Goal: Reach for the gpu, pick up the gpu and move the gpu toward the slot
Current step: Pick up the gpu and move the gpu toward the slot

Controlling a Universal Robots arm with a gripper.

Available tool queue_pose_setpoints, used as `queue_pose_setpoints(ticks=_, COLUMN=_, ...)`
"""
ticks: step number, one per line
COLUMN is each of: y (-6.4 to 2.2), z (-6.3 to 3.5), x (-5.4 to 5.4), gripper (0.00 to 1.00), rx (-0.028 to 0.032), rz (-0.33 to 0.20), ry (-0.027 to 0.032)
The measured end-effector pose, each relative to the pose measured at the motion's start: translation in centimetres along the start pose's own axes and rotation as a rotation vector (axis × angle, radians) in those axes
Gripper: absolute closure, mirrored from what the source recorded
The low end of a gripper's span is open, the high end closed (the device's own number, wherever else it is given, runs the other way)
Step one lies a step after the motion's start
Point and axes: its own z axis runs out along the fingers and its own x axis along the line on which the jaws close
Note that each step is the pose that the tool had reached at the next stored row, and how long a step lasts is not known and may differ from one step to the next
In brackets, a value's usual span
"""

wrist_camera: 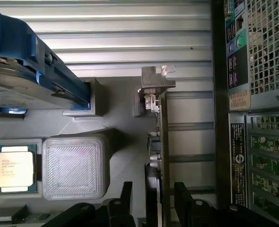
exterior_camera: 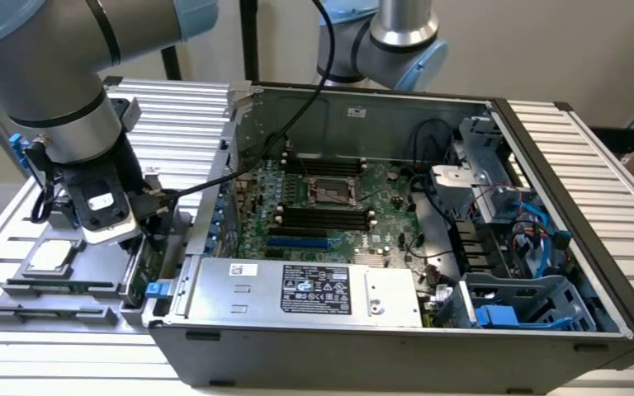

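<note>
The gripper pinches the GPU by its upper edge point(exterior_camera: 149, 245) next. The grey fixture encloses the GPU's lower edge and the case's side point(exterior_camera: 202, 233) stands close alongside.
The gpu point(wrist_camera: 161, 137) stands on its long edge in a grey fixture, seen edge-on as a thin green board with a silver bracket point(wrist_camera: 154, 81) at its far end. In the exterior view the gpu point(exterior_camera: 139, 268) is a green sliver between the fixture and the case wall. My gripper point(wrist_camera: 153, 203) is open, one black finger point(wrist_camera: 126, 194) on each side of the card's near end, with small gaps showing. From outside, the gripper point(exterior_camera: 130, 235) hangs low over that spot. The blue slot point(exterior_camera: 298, 243) lies on the motherboard inside the case.
A silver hard drive with blue rails point(wrist_camera: 21, 71) and a square processor chip point(wrist_camera: 14, 168) sit on the grey fixture point(exterior_camera: 63, 285) beside the card. The open computer case point(exterior_camera: 581, 272) stands close on the exterior view's right, its perforated rear wall point(wrist_camera: 267, 42) right by the card.
</note>
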Motion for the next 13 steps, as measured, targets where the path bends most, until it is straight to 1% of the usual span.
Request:
queue_pose_setpoints(ticks=3, y=0.01, z=0.07, x=0.00, gripper=0.52, rx=0.0003, rz=-0.010, ry=0.0003)
queue_pose_setpoints(ticks=7, y=0.02, z=0.11, x=0.00, gripper=0.52, rx=0.0036, rz=-0.022, ry=0.0004)
queue_pose_setpoints(ticks=8, y=0.02, z=0.11, x=0.01, gripper=0.54, rx=0.0041, rz=-0.025, ry=0.0005)
queue_pose_setpoints(ticks=10, y=0.04, z=0.12, x=0.01, gripper=0.54, rx=0.0048, rz=-0.027, ry=0.0005)
queue_pose_setpoints(ticks=11, y=0.05, z=0.12, x=0.01, gripper=0.61, rx=0.0051, rz=-0.029, ry=0.0006)
queue_pose_setpoints(ticks=13, y=0.08, z=0.12, x=0.01, gripper=0.61, rx=0.0061, rz=-0.031, ry=0.0007)
